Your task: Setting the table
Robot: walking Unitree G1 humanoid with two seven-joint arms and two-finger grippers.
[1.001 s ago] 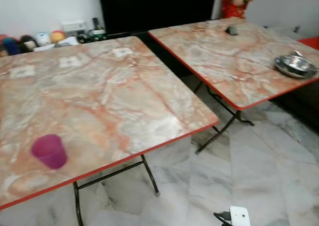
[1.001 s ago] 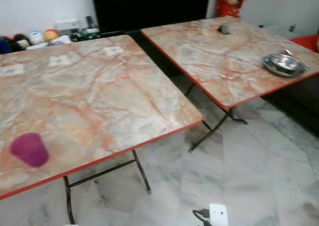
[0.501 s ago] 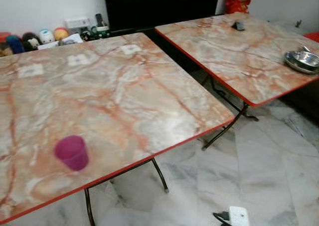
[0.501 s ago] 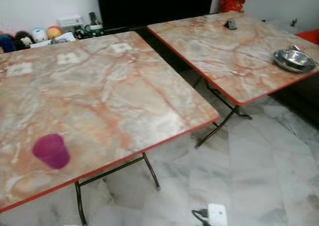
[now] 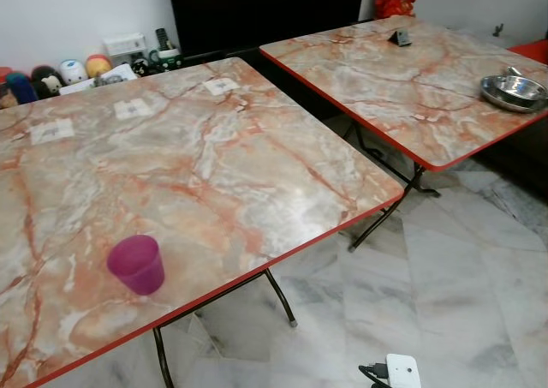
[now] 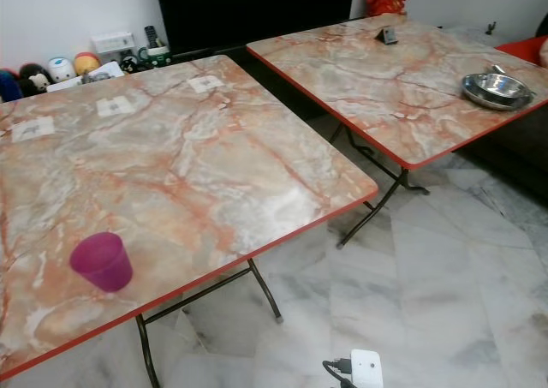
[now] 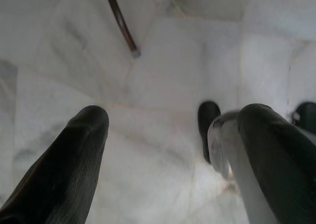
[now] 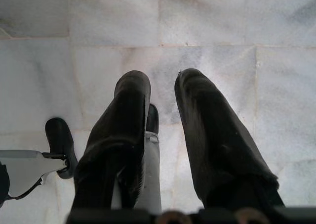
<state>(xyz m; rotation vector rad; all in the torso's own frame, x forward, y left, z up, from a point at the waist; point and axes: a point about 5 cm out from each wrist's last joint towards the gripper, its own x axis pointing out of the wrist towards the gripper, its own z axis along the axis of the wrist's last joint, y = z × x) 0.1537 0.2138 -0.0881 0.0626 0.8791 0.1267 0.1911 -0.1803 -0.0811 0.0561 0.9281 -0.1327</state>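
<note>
Next, my left gripper picks up the purple cup by its narrower lower half [image 5: 146, 278], since the cup flares wide at its rim [image 5: 132, 239].
A purple plastic cup [image 5: 136, 265] stands upright near the front edge of the near marble-patterned table [image 5: 197, 165]. A steel bowl [image 5: 514, 92] rests at the right edge of the second table [image 5: 402, 88], with a small dark object [image 5: 399, 37] at that table's far side. My left gripper [image 7: 173, 130] hangs over the white floor, its fingers wide apart and holding nothing. My right gripper [image 8: 163, 85] also hangs over the floor, with a narrow gap between its fingers and nothing in it.
Three white paper squares [image 5: 133, 109] lie along the near table's far side. Toys and a socket box [image 5: 51, 75] line the back wall. A gap with folding legs [image 5: 385, 208] separates the tables. A white box [image 5: 402, 373] on my right arm hangs above the marble floor.
The whole picture has shifted, so the camera has moved: the cup now shows further right and closer to centre. Nothing on the tables has moved.
</note>
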